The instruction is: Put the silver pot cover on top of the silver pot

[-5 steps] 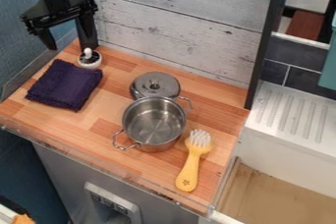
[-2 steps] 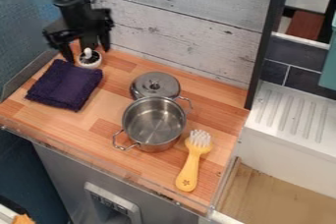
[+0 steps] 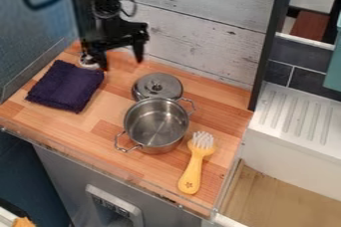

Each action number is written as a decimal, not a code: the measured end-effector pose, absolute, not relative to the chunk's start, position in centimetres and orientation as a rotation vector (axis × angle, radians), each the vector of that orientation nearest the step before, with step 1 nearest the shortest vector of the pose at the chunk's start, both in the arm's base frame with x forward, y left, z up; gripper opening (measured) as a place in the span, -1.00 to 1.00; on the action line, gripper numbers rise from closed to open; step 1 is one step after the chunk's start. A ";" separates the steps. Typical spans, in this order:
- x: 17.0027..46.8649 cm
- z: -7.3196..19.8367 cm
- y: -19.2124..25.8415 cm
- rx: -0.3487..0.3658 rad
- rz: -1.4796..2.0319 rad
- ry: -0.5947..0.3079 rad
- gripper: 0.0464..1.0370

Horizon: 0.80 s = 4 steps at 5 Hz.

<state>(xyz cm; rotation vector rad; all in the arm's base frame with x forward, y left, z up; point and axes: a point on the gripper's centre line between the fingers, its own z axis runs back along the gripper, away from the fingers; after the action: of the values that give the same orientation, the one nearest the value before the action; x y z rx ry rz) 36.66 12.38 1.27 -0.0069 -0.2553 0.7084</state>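
Observation:
My gripper needs to take hold of the silver pot cover's round knob next, to cover the silver pot.
The black gripper hangs above the back left of the counter, open, with its two fingers spread and nothing between them. It is to the upper left of the silver pot cover, which rests just behind the pot with its round knob up. The silver pot stands uncovered and empty near the middle of the counter, its two wire handles pointing to the front left and back right.
A folded dark purple cloth lies at the left. Partly behind the gripper is a small white-topped item. A yellow brush lies right of the pot. A plank wall rises behind; a white sink adjoins at the right.
The gripper has come down and moved right from the upper left, passing over the small white-topped item. The pot, its cover, the cloth and the brush have stayed where they were.

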 end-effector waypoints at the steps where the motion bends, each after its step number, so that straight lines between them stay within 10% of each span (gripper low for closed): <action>1: 37.9 0.0 11.5 0.005 0.669 -0.249 0.92; 4: 39.2 -3.4 9.8 0.039 0.598 -0.176 0.81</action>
<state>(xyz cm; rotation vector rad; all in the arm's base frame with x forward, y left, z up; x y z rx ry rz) 39.24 9.83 -3.41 0.0393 -0.1761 0.5982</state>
